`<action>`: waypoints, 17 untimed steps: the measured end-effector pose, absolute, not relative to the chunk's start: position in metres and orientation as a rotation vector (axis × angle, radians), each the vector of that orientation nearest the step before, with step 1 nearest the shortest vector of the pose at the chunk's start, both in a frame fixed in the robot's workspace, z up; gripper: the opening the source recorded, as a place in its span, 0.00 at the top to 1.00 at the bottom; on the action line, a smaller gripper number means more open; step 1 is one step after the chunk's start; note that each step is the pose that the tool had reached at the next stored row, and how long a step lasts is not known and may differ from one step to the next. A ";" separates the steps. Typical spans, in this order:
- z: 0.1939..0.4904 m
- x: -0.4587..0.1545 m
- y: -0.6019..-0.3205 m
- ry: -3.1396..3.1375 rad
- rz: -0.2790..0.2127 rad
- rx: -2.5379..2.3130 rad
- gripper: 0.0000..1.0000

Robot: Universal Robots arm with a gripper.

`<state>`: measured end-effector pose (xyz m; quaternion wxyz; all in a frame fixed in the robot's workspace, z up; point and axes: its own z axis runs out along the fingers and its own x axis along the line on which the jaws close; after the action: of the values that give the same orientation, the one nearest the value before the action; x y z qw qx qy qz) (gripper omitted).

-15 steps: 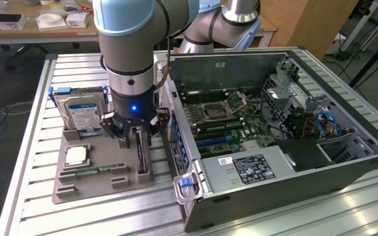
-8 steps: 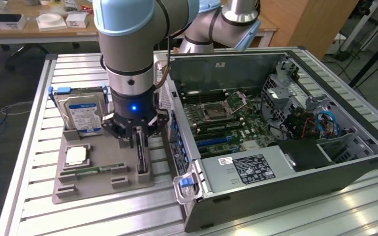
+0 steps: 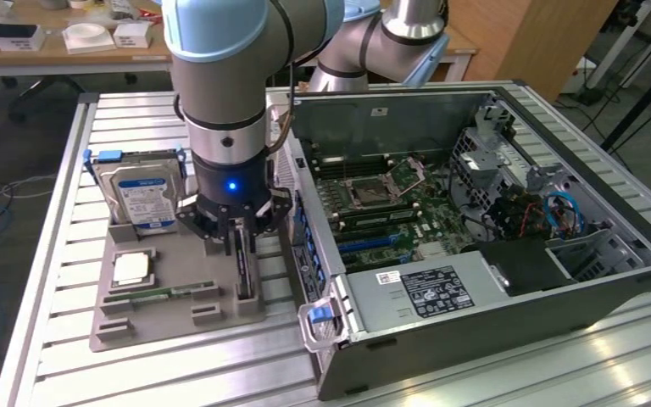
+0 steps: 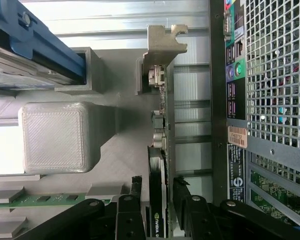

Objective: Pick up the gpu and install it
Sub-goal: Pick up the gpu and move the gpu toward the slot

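Note:
My gripper will next grab its flat black cover [image 4: 157, 200], where two sides of the GPU run parallel, to install the GPU. Knobby components stick out beside the GPU's bracket.
The gpu [image 3: 243, 270] stands on edge in a slot of the grey printed holder [image 3: 133, 326], a thin black card. My gripper [image 3: 238, 242] has come straight down over it. In the wrist view the gpu [image 4: 160, 125] runs away from the camera, ending in its pale metal bracket [image 4: 162, 42]. My gripper [image 4: 158, 197] straddles the card's near end, one black finger [image 4: 136, 192] on each side. The fingers are open, with only narrow gaps left to the card's faces.
The holder also carries a blue-labelled hard drive [image 3: 145, 199], a processor chip [image 3: 131, 269] and a green memory stick [image 3: 173, 292]. The open computer case [image 3: 495, 280] lies close on the exterior view's right, its perforated rear panel [image 4: 275, 75] right beside the card.

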<state>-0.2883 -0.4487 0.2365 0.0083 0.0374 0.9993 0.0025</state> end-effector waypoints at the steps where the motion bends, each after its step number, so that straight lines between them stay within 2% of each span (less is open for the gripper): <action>1: 0.237 -0.288 -0.449 3.123 0.008 0.117 0.62; 6: 0.237 -0.288 -0.449 3.123 0.008 0.117 0.63; 7: 0.237 -0.288 -0.449 3.123 0.008 0.117 0.70; 17: 0.237 -0.288 -0.449 3.123 0.008 0.117 0.71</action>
<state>-0.2883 -0.4487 0.2366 0.0082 0.0374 0.9993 0.0024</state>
